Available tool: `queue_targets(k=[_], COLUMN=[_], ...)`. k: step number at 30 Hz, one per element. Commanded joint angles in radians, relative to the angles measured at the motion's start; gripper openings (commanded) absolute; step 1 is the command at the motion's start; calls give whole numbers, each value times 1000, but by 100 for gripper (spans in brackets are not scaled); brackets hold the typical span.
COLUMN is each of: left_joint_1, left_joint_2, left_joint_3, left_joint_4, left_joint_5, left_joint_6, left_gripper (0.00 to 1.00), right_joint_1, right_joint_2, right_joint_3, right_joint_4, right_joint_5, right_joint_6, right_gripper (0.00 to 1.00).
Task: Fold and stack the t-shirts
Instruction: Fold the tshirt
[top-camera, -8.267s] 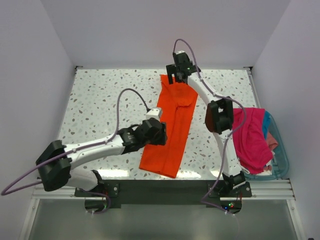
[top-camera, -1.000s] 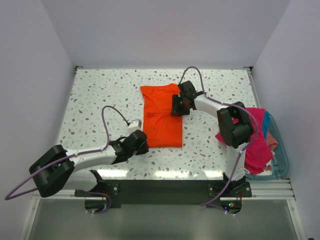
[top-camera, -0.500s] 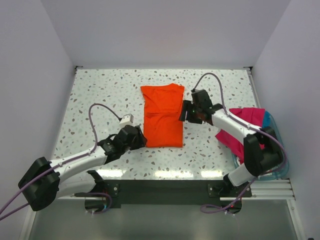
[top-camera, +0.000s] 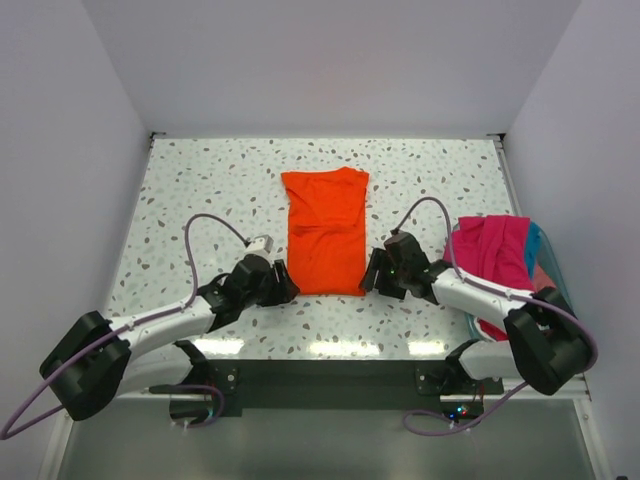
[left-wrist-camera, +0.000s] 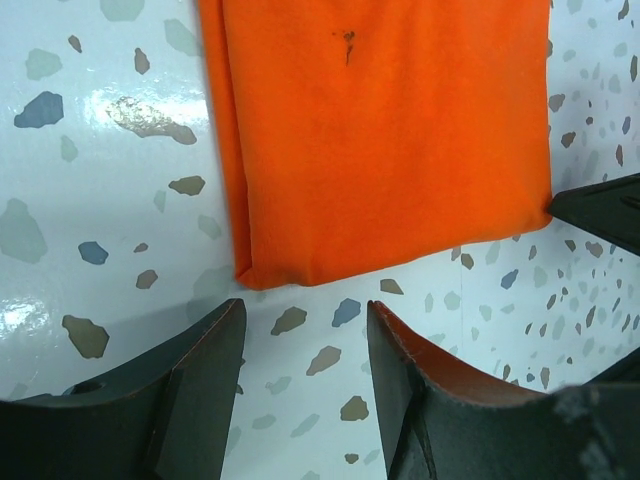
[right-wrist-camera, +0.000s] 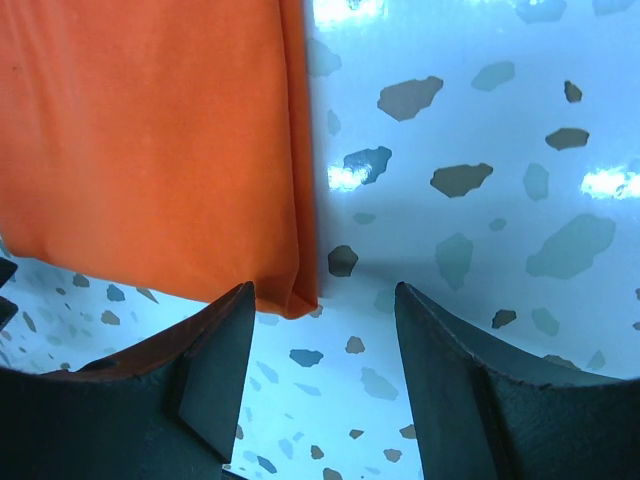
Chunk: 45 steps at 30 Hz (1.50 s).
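Observation:
My left gripper grabs the near corner of the orange t-shirt next, to fold the t-shirt's near edge over toward the t-shirt's far end.
The bright orange t-shirt (top-camera: 325, 232) lies with its near third folded over, as a rectangle in the middle of the table. My left gripper (top-camera: 281, 282) is open and empty just off the shirt's near left corner (left-wrist-camera: 250, 275). My right gripper (top-camera: 374, 274) is open and empty just off its near right corner (right-wrist-camera: 300, 300). The shirt fills the upper part of the left wrist view (left-wrist-camera: 390, 130) and the upper left of the right wrist view (right-wrist-camera: 150, 140). A magenta-pink t-shirt (top-camera: 495, 270) hangs crumpled over the teal bin (top-camera: 562, 320), with a paler pink one (top-camera: 543, 282) beneath it.
The table is a speckled white terrazzo surface (top-camera: 200, 200), walled on left, back and right. The teal bin sits at the right edge. The arms' base rail (top-camera: 330, 375) runs along the near edge.
The long orange shirt has had its near third folded over, into a shorter rectangle. In the last second my right gripper came back from the middle of the shirt's right side to the near right corner; the left moved little.

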<state>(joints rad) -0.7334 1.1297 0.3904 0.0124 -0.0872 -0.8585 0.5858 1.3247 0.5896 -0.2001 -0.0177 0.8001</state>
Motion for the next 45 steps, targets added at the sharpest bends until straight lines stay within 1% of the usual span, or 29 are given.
queue_targets(k=[1,6,13,18,20,26,30,31,32,34,35,36,37,38,39,43,45], left_joint_1=[12,23,35,42,43,54,54,54,54,54,54,54,54,54,54,49,26], left_joint_2=[-7,19,76,99,107,131,162,176,183,196,196,191,182,173,162,67,19], left_joint_3=[-13,-13,-30,-42,-53,-79,-82,-82,-79,-79,-79,-78,-74,-73,-71,-71,-84], left_joint_4=[96,100,133,158,164,201,233,239,244,259,261,258,250,242,219,132,78], left_joint_5=[40,21,-2,-8,-17,-20,-14,-8,-5,7,10,14,17,17,18,30,26], left_joint_6=[27,15,-27,-50,-62,-91,-93,-91,-90,-88,-86,-83,-82,-79,-70,-57,-66], left_gripper=[57,57,56,54,53,49,45,42,39,29,24,15,11,7,1,0,0], right_joint_1=[0,6,12,12,14,12,14,14,14,14,14,14,14,14,14,20,34], right_joint_2=[-44,-42,-50,-36,-25,1,21,24,28,37,39,38,33,27,18,-67,-140], right_joint_3=[-25,-50,-126,-163,-180,-195,-198,-201,-201,-195,-185,-175,-168,-153,-142,-142,-158], right_joint_4=[96,129,195,257,286,329,344,352,353,355,352,344,323,314,295,174,131], right_joint_5=[15,-1,13,-2,-13,-41,-44,-44,-44,-47,-53,-56,-57,-65,-65,-64,-59], right_joint_6=[96,154,254,298,318,337,338,338,338,326,318,294,281,252,235,171,139], right_gripper=[62,61,57,52,50,49,42,37,33,24,17,14,11,2,0,0,0])
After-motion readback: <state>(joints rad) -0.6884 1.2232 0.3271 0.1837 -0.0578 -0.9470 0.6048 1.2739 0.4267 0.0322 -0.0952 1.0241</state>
